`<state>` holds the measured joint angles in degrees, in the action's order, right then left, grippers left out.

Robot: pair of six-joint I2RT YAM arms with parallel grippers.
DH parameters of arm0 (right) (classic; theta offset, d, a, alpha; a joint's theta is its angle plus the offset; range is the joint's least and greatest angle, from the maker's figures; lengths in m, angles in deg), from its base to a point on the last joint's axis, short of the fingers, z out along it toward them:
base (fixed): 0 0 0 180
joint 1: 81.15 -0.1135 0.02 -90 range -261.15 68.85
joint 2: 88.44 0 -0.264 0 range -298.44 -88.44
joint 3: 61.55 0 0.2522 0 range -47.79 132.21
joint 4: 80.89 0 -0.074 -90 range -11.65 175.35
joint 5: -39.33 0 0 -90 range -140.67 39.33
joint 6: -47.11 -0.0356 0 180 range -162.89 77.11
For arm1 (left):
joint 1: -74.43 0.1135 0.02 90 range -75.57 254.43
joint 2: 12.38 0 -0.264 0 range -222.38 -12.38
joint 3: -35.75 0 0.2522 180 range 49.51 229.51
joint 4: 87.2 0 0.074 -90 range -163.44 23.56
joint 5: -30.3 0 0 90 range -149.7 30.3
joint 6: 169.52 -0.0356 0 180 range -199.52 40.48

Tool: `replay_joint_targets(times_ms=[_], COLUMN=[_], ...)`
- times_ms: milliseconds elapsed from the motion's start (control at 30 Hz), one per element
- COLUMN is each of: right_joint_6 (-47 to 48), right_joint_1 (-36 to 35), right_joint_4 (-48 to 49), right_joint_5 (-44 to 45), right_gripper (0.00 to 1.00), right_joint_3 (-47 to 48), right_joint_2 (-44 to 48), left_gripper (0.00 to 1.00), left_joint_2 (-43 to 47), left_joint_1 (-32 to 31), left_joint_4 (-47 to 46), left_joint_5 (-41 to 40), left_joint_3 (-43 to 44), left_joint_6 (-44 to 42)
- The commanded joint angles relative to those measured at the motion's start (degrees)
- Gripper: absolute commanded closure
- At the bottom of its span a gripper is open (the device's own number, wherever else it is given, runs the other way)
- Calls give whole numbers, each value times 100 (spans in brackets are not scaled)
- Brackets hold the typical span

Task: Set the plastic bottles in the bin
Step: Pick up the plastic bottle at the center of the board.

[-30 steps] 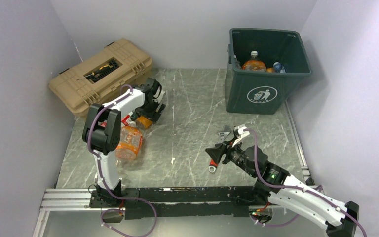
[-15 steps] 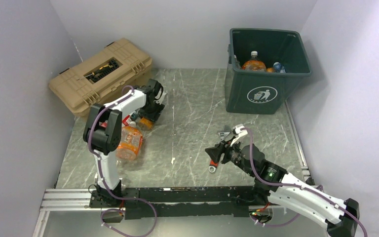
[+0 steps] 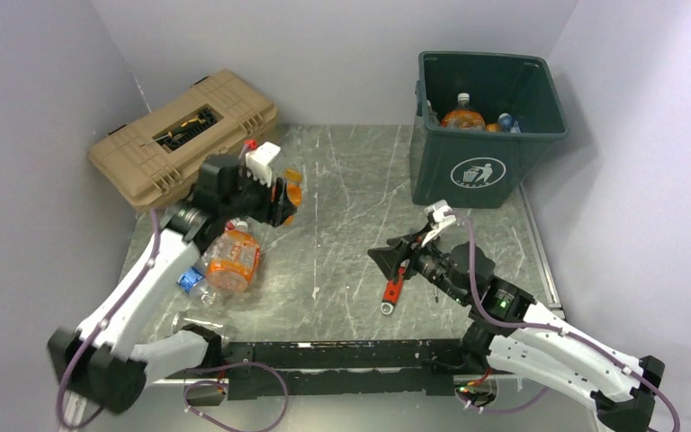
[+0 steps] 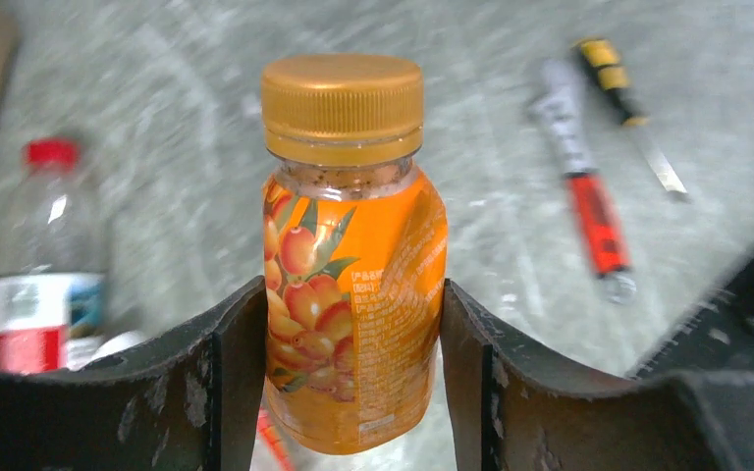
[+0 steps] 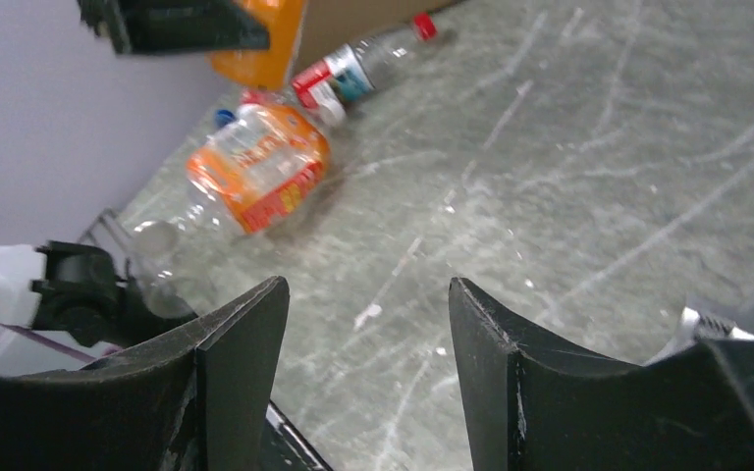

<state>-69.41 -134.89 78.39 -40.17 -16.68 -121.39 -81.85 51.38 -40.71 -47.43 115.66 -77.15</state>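
I will next grab the small orange bottle with my right gripper by its gold-end with the cap (image 3: 293, 175). Then I will bring it from my left gripper to the bin (image 3: 486, 171).
My left gripper (image 3: 285, 193) is shut on a small orange bottle (image 3: 293, 191) with a gold cap and holds it above the table; in the left wrist view the bottle (image 4: 353, 245) stands upright between the fingers (image 4: 231, 353). A crushed orange-labelled bottle (image 3: 234, 257) lies below it. A clear red-capped bottle (image 4: 44, 255) lies by the toolbox. The dark green bin (image 3: 486, 171) stands at the back right with bottles (image 3: 463, 115) inside. My right gripper (image 3: 387, 256) is open and empty over the table, also in the right wrist view (image 5: 368, 334).
A tan toolbox (image 3: 184, 135) stands at the back left. A red-handled wrench (image 3: 394, 286) lies under my right gripper, and a screwdriver (image 4: 628, 108) lies beside the wrench (image 4: 589, 206). A blue-labelled bottle (image 3: 189, 281) and a clear one (image 3: 189, 319) lie at the front left.
My left arm has swung and lifted the small orange bottle off the table, up and to the right. My right gripper has risen a little above the wrench.
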Motion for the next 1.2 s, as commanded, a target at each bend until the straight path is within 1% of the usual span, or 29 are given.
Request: replay_joint_targets(times_ms=[0,100,167,200,233,300,367,500,633,733,800,967,1167], right_joint_6=[146,-24,-131,-162,-180,-209,-218,-269,-434,-477,-477,-413,-156], right_joint_1=[-24,-23,-23,-27,-28,-26,-31,-27,-32,-40,-47,-141,-355], right_joint_4=[647,1395,1792,1964,2109,2376,2623,2831,2961,2995,3017,2813,2323], right_joint_5=[-581,-1000,-1354,-1505,-1665,-1851,-1895,-1979,-2100,-1979,-2046,-2254,-2138], right_gripper=[34,29,22,14,9,6,5,5,8,9,9,10,16], right_joint_3=[611,721,795,853,916,1038,1129,1498,1909,2075,2178,2503,2740], right_joint_2=[-145,-249,-401,-494,-604,-824,-977,-1489,-2087,-2327,-2489,-2795,-3047], left_gripper=[54,54,55,55,57,59,60,60,61,62,62,63,65], left_joint_2=[1274,1975,2254,2343,2418,2491,2504,2664,2799,2870,2914,2923,2980], left_joint_1=[-24,-33,-44,-73,-96,-108,-131,-228,-336,-452,-530,-608,-637], left_joint_4=[-1877,-2682,-3105,-3315,-3565,-3992,-4137,-4238,-4043,-3808,-3711,-3611,-3507], left_joint_5=[2323,3061,3317,3388,3426,3577,3760,3791,3719,3616,3531,3458,3260], left_joint_3=[-1122,-1716,-2009,-2155,-2292,-2529,-2548,-2619,-2610,-2574,-2563,-2530,-2513], left_joint_6=[494,744,930,1030,1128,1350,1460,1467,1301,1145,1057,989,904])
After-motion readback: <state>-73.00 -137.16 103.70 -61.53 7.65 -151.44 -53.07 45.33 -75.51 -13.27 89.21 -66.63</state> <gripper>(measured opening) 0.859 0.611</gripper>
